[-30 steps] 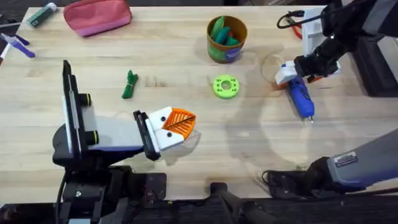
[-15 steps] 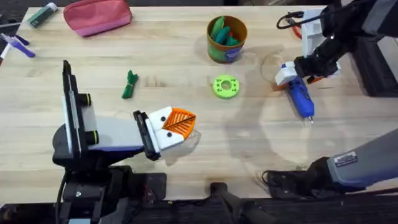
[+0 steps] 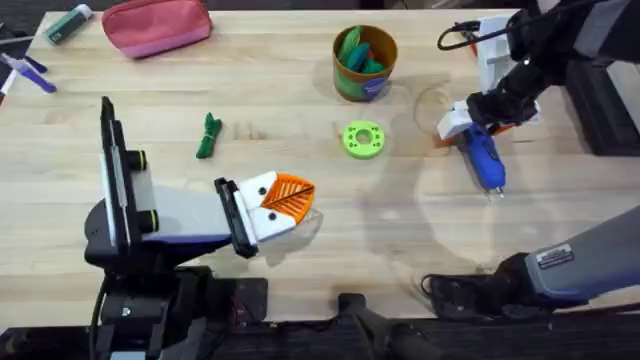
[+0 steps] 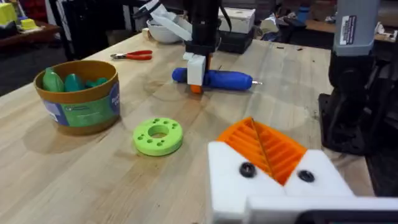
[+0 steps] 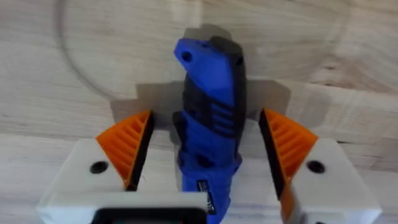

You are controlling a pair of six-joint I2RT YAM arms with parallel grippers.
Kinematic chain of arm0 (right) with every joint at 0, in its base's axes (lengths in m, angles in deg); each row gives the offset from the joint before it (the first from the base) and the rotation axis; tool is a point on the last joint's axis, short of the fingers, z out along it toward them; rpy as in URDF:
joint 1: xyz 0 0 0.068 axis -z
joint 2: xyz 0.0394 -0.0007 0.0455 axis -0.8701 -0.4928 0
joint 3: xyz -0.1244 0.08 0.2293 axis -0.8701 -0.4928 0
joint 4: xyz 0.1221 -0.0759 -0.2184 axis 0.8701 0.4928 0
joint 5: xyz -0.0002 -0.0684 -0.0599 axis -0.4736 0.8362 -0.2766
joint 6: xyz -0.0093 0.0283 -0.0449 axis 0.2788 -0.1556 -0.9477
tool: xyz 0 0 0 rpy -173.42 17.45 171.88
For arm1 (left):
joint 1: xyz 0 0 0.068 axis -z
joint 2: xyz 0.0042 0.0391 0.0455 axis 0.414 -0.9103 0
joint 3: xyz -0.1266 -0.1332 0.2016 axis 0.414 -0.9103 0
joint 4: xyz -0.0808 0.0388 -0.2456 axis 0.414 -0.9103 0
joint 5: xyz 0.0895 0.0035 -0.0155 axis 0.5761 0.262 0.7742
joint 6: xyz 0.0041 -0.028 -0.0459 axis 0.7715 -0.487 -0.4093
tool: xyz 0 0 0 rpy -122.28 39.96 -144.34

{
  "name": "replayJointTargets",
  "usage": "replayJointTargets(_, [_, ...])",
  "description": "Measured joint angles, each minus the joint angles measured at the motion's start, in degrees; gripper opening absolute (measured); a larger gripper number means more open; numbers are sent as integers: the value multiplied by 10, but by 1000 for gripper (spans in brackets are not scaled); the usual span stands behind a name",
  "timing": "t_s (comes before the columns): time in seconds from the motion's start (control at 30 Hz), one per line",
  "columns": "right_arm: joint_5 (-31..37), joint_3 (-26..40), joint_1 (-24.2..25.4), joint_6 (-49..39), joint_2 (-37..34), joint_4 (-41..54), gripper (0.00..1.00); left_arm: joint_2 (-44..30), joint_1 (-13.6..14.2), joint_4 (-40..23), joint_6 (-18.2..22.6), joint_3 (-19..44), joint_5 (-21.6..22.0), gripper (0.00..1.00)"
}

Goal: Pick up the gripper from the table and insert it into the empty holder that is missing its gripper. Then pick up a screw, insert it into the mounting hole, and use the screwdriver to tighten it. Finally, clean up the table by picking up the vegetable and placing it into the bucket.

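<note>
The silver tip (image 3: 497, 192) sticks out at one end of the blue screwdriver, so I will next take the screwdriver by its ridged handle (image 3: 477, 139) with my right gripper.
The blue screwdriver (image 3: 484, 160) lies on the table at the right, silver tip toward the front edge. My right gripper (image 3: 477, 128) is open and straddles its handle, and in the right wrist view the orange pads (image 5: 132, 146) stand apart on either side of the screwdriver (image 5: 210, 93). My left gripper (image 3: 290, 196) rests low at the front left, shut, its orange ribbed pads (image 4: 264, 146) pressed together in the white holder (image 4: 280, 186). The dark green bundle of cord (image 3: 208, 136) lies beyond it. The bucket (image 3: 364, 82) stands at the back centre with green items inside.
A lime-green ring disc (image 3: 362, 139) lies between the bucket and the left gripper. A pink pouch (image 3: 157, 25) and markers (image 3: 66, 24) sit at the back left. Red pliers (image 4: 132, 55) and a white bowl (image 4: 163, 32) are at the far right behind the screwdriver.
My right gripper has shifted slightly left over the screwdriver's handle. The screwdriver and the left arm have not moved.
</note>
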Motion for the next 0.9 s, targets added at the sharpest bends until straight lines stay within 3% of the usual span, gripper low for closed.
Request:
replayJointTargets(0.37, [0, 0, 0, 0, 0, 0, 979, 0, 0, 0, 0, 0, 0, 16])
replayJointTargets(0.6, [-2, 0, 0, 0, 0, 0, 890, 0, 0, 0, 0, 0, 0, 16])
replayJointTargets(0.9, [-1, -1, 0, -3, 0, 0, 518, 0, 0, 0, 0, 0, 0, 16])
